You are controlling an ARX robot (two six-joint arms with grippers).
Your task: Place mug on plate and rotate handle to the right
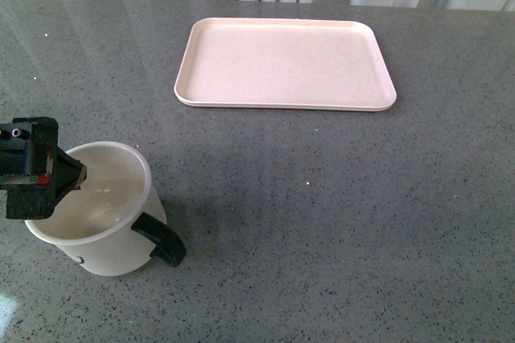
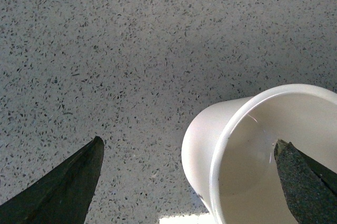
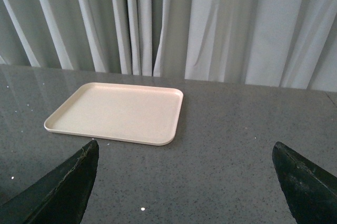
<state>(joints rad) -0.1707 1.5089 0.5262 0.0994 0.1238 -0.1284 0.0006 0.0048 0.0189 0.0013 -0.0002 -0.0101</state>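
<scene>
Next, my left gripper pinches the mug by its thin rim, since the mug's round body is wider than the open fingers.
The white mug stands upright on the grey table at the near left, its black handle pointing to the near right. My left gripper is open at the mug's left rim. In the left wrist view one finger is inside the mug and the other finger is outside, so the wall stands between the jaws without being clamped. The pale pink plate lies bare at the far middle of the table. My right gripper is open above the tabletop, well short of the plate.
Grey-white curtains hang behind the table's far edge. Speckled grey tabletop stretches between the mug and the plate. The right arm does not show in the front view.
</scene>
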